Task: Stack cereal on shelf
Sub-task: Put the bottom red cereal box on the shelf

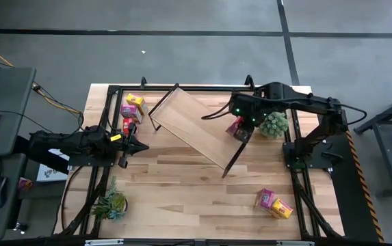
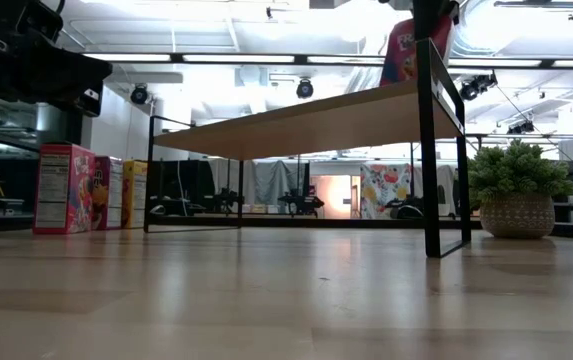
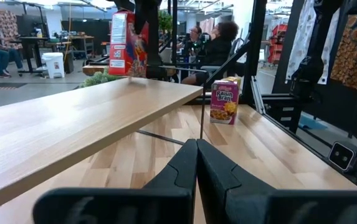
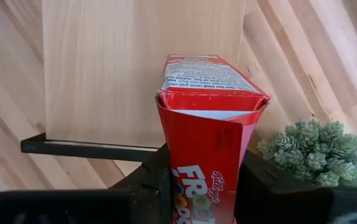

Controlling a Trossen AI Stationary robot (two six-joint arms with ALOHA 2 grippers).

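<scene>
The red box is over the shelf board, inside the board's end edge, and would stand, so it is time for my right gripper to open now.
My right gripper [image 1: 239,130] is shut on a red cereal box [image 4: 206,155] over the right end of the light-wood shelf [image 1: 196,126], which stands slantwise on the table. The box also shows in the left wrist view [image 3: 128,43] and the low view [image 2: 411,45]. Yellow [image 1: 135,100], pink [image 1: 131,111] and red [image 1: 127,125] boxes stand on the table at the far left. A pink box [image 1: 264,198] and a yellow box [image 1: 282,208] sit at the near right. My left gripper [image 1: 137,145] is shut and empty, left of the shelf. My right gripper pinches the red box by its broad front and back between its two fingers [image 4: 153,180], coming from above and pointing down. The box walls are dented in between the fingers. The box stands upright below the gripper; whether its lower end touches the shelf board, I cannot tell.
A potted plant [image 1: 274,124] stands close to the right of the held box and shows in the right wrist view [image 4: 315,152]. A second plant [image 1: 110,203] sits at the near left. Black rails [image 1: 182,89] frame the table. People sit in the room beyond [image 3: 212,46].
</scene>
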